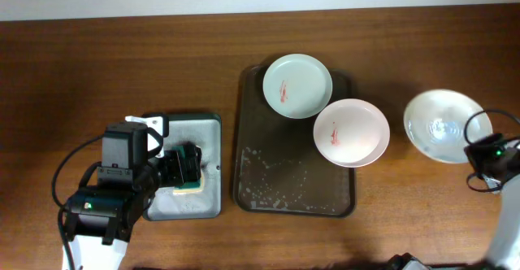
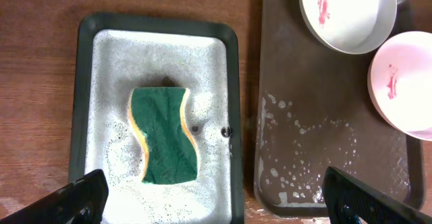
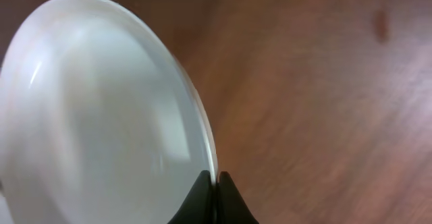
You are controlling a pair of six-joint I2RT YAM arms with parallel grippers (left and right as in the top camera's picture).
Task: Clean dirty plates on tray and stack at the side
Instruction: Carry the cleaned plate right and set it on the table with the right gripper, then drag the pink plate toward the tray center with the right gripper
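Note:
The plate is hanging tilted by its rim above the table, so it would fall if I opened now. My right gripper needs to lower the plain white plate (image 1: pixel 439 125) about 9 cm and move it about 3 cm to the right before it lets go.
Two dirty white plates with red smears sit on the dark brown tray (image 1: pixel 276 185): one at its far end (image 1: pixel 297 85), one at its right edge (image 1: pixel 351 132). Both show in the left wrist view (image 2: pixel 347 15) (image 2: pixel 405 82). A third, plain white plate (image 1: pixel 439 125) is to the right of the tray, over the table; my right gripper (image 3: pixel 216 183) is shut on its rim (image 3: pixel 101 116). My left gripper (image 2: pixel 216 200) is open and empty above a green and yellow sponge (image 2: pixel 164 135) that lies in the small grey tray (image 2: pixel 108 55).
The brown tray's near half (image 2: pixel 310 156) is wet with foam spots. The grey tray (image 1: pixel 207 209) lies left of it with a narrow gap of bare wooden table between them. A white wall edge runs along the far side.

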